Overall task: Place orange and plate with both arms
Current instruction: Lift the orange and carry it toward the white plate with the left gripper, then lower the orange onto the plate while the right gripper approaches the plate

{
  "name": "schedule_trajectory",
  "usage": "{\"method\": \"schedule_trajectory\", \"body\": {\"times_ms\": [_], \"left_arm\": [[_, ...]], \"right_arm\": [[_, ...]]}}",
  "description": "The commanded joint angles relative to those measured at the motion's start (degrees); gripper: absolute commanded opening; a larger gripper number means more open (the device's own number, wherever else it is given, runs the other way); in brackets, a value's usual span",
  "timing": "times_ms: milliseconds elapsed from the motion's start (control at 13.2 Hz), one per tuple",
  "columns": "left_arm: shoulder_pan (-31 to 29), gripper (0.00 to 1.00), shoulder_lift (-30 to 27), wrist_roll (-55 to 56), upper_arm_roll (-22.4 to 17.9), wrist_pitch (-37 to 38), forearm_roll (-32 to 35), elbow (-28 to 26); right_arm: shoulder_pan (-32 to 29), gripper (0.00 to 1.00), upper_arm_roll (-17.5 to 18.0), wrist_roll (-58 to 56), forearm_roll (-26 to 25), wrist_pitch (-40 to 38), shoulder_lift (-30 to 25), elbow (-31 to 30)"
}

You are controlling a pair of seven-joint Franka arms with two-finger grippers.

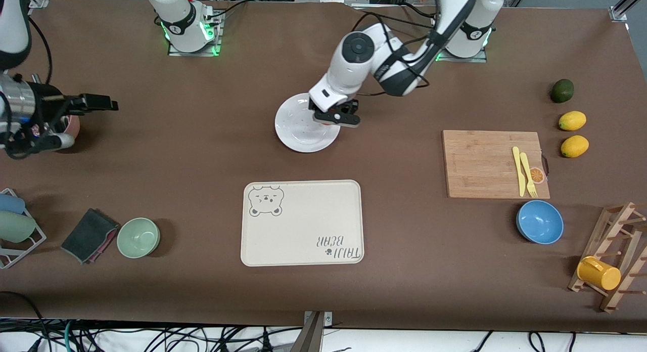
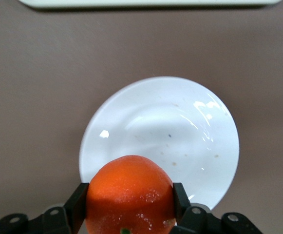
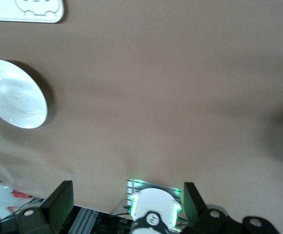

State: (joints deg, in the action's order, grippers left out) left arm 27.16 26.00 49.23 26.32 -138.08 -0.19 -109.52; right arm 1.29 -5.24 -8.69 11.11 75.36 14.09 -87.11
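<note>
The orange is still hanging above the white plate and would drop if I opened my left gripper now, so I will first lower it.
The white plate lies on the brown table, farther from the front camera than the cream tray. My left gripper is shut on the orange and holds it just over the plate's rim, on the side toward the left arm's base. In the left wrist view the black fingers press both sides of the orange, with the plate below. A sliver of the orange shows in the front view. My right gripper is open and empty, raised over the right arm's end of the table. Its wrist view shows the plate far off.
The cream bear-print tray lies nearer the front camera than the plate. Toward the left arm's end are a cutting board with yellow cutlery, a blue bowl, two lemons, and a rack with a yellow mug. A green bowl and a dark cloth lie toward the right arm's end.
</note>
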Motion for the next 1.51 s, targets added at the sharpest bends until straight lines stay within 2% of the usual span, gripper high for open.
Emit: {"method": "schedule_trajectory", "body": {"times_ms": [0, 76, 227, 454, 529, 605, 681, 756, 908, 1134, 1286, 1437], "left_arm": [[5.3, 0.0, 5.7, 6.1, -3.1, 1.0, 3.2, 5.6], [6.4, 0.0, 7.6, 8.2, -3.4, 1.0, 4.3, 6.9], [9.0, 0.0, 10.8, 11.8, -5.5, 0.8, 5.5, 9.6], [10.1, 0.0, 13.6, 14.7, -6.2, -0.4, 6.6, 11.9], [10.1, 0.17, 13.7, 14.8, -6.2, -1.0, 6.6, 11.9], [10.1, 0.57, 13.7, 14.8, -6.5, -1.1, 6.5, 11.9], [10.1, 0.88, 13.6, 14.9, -6.8, -1.1, 6.6, 11.8], [10.0, 1.0, 13.5, 15.5, -6.9, -1.1, 6.8, 11.8], [9.8, 1.0, 11.7, 15.6, -6.8, -0.3, 6.8, 11.4], [7.5, 1.0, 6.7, 15.9, -6.8, 5.7, 6.8, 10.9], [4.2, 1.0, 2.0, 15.5, -6.8, 12.5, 6.8, 10.6], [-1.9, 1.0, -3.5, 15.3, -6.8, 17.6, 6.8, 10.4]], "right_arm": [[-0.2, 1.0, -0.1, 0.3, 7.1, 2.8, 1.3, -4.3], [-0.2, 1.0, -0.2, 0.2, 10.8, 4.5, 1.3, -6.6], [-0.2, 1.0, -0.2, 0.2, 14.7, 7.4, 1.4, -10.5], [-0.2, 1.0, -0.2, -2.5, 21.1, 9.5, 2.4, -15.5], [-0.2, 1.0, -0.2, -4.1, 22.4, 10.2, 3.4, -16.2], [-0.2, 1.0, -0.2, -5.4, 23.0, 10.3, 4.2, -16.4], [-0.3, 1.0, -0.2, -6.0, 23.5, 10.3, 5.4, -16.5], [-0.3, 1.0, -0.2, -7.0, 25.3, 10.3, 6.6, -16.8], [-0.3, 1.0, -0.2, -10.9, 31.2, 9.9, 9.2, -18.4], [0.3, 1.0, 0.4, -18.0, 36.7, 11.8, 10.6, -24.3], [0.4, 1.0, 2.6, -23.3, 42.4, 16.4, 10.4, -29.2], [0.4, 1.0, 5.9, -25.9, 43.5, 23.4, 10.3, -32.4]]}}
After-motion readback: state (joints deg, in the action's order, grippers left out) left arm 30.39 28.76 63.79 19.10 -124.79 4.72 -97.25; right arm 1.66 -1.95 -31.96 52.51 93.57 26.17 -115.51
